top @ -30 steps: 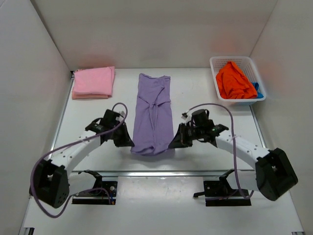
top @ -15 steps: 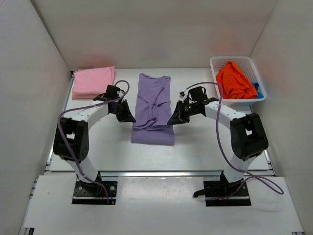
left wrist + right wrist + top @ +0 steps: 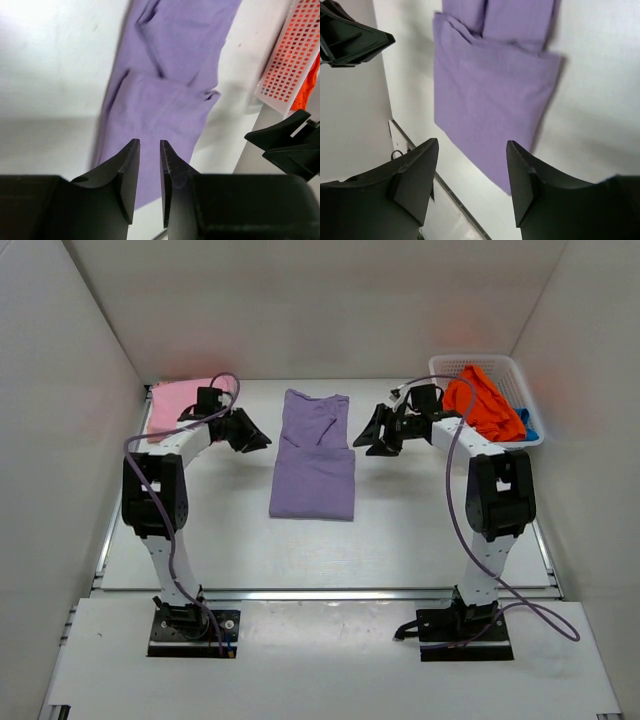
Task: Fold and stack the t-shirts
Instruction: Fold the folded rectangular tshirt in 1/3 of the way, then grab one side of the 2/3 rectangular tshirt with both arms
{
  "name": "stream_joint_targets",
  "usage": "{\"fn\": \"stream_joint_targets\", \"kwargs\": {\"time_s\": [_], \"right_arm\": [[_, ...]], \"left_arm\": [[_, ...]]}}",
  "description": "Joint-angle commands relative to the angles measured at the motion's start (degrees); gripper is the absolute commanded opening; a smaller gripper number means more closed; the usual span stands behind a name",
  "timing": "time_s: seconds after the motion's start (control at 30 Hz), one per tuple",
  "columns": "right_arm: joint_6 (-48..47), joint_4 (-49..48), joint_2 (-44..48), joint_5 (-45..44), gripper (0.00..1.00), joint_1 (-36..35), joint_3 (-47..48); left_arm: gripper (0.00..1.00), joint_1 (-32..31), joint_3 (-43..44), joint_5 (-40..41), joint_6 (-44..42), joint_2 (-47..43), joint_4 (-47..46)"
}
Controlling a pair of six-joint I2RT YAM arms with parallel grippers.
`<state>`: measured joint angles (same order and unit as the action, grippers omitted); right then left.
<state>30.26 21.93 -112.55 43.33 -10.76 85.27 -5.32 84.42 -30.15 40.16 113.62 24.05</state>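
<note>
The left gripper should next pick up the lavender purple t-shirt by its near-edge corner, and the right gripper should pick up the other one. Then the t-shirt can be folded toward the back.
The lavender purple t-shirt (image 3: 312, 455) lies flat mid-table, its near half doubled over its far half (image 3: 170, 95) (image 3: 490, 100). My left gripper (image 3: 264, 443) hovers just off the shirt's left edge, its jaws (image 3: 149, 145) a narrow gap apart and empty. Off the right edge hangs my right gripper (image 3: 359, 443), open wide (image 3: 472, 145) with nothing in it. A folded pink t-shirt (image 3: 180, 405) rests at the back left, partly behind my left arm. The orange t-shirt (image 3: 483, 407) fills the basket, and a bit of the blue one (image 3: 531, 426) shows beside it.
The white lattice basket (image 3: 445, 375) stands at the back right corner (image 3: 292, 55). White walls enclose the table on the left, back and right. Both arms stretch far out toward the back, their cables looping over the table.
Both grippers carried the purple shirt's near end toward the back, doubling it over. They then let go and opened, the right one wide, and drew off to either side.
</note>
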Motion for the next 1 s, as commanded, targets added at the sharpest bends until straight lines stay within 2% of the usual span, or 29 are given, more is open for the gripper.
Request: {"fn": "stream_joint_targets", "kwargs": {"time_s": [0.0,0.1,0.13,0.3,0.4,0.6,0.8,0.97], "right_arm": [[-0.8,-1.5,6.8,-1.7,0.54,-1.2,-6.1],[0.1,-4.1,12.2,-2.0,0.54,-1.9,-18.8],[0.8,-5.6,14.8,-3.0,0.54,-2.8,-21.0],[5.9,-11.9,22.9,-7.7,0.56,-7.4,-38.3],[11.0,-18.8,25.8,-8.5,0.55,-9.5,-46.0],[16.0,-28.9,23.9,-11.6,0.53,-10.2,-49.3],[17.2,-32.0,16.8,-11.6,0.53,-10.2,-46.7],[17.7,-33.6,14.2,-12.3,0.49,-10.2,-46.0]], "left_arm": [[0.34,1.2,-7.1,-1.8,1.8,-7.0,-3.5],[0.35,1.4,-20.3,-1.1,1.8,-12.9,-6.1],[0.34,0.8,-22.4,-0.5,1.3,-14.2,-5.8],[0.40,-7.7,-36.7,12.6,1.0,-24.4,-6.5],[0.42,-10.1,-42.3,16.0,3.8,-27.9,-9.3],[0.44,-11.5,-44.9,21.4,7.9,-28.6,-12.5],[0.49,-10.9,-45.8,19.4,10.7,-26.9,-14.0],[0.53,-13.8,-46.3,17.3,12.6,-25.7,-13.9]]}}
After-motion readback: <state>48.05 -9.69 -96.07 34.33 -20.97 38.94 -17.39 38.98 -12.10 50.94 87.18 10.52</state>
